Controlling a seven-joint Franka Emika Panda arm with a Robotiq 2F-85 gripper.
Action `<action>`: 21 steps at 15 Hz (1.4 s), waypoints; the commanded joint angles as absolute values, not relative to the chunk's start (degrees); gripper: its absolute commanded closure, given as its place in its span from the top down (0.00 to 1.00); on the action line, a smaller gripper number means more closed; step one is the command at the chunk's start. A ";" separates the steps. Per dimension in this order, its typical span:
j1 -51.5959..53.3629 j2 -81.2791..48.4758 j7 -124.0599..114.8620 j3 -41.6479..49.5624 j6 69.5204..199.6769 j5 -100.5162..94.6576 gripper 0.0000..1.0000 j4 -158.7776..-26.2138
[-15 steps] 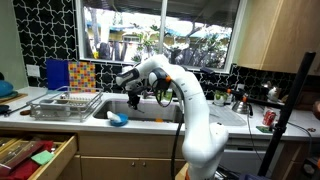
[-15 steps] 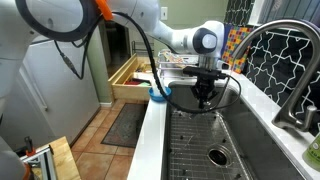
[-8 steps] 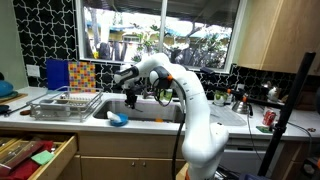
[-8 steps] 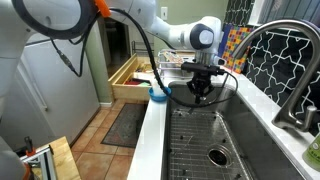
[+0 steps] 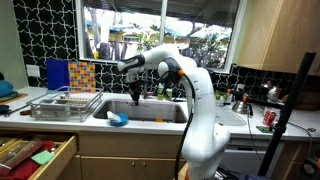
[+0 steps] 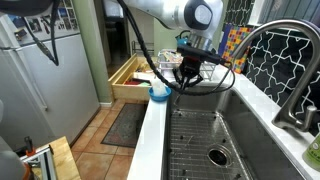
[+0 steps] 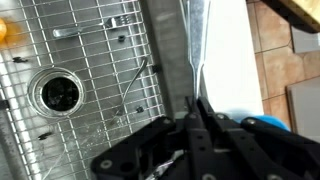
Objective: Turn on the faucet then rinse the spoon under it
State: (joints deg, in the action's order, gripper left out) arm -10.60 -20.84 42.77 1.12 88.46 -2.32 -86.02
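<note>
The spoon (image 7: 198,45) slants high over the sink's front edge, and my fingers are well above the white counter. I need to lower the spoon before my gripper releases it.
The faucet (image 6: 268,38) is a silvery gooseneck tap arching over the far right of the sink; no water shows. My gripper (image 6: 186,76) hangs above the sink's near-left part, away from the spout, and also shows in an exterior view (image 5: 135,93). In the wrist view its fingers (image 7: 198,108) are shut on a thin silvery spoon (image 7: 198,45) that sticks out past the fingertips over the sink's front edge. The spoon's bowl is hidden.
A wire grid (image 6: 200,140) lines the sink bottom around the drain (image 7: 55,92). A blue bowl (image 5: 118,119) sits on the counter edge beside the sink. A dish rack (image 5: 65,105), an open drawer (image 6: 130,75) and a red can (image 5: 267,118) are nearby.
My gripper has risen out of the sink and shifted toward the counter-side edge, still shut on the spoon. The faucet has not changed.
</note>
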 commanded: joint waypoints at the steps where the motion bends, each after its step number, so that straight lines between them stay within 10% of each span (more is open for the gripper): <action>1: -12.29 -12.13 53.31 1.44 90.51 -1.96 0.02 -97.40; 21: -8.86 -6.75 61.12 3.90 93.58 -1.15 0.02 -114.19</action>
State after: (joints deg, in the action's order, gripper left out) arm -8.98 -8.72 61.04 3.51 90.29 -2.34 -109.70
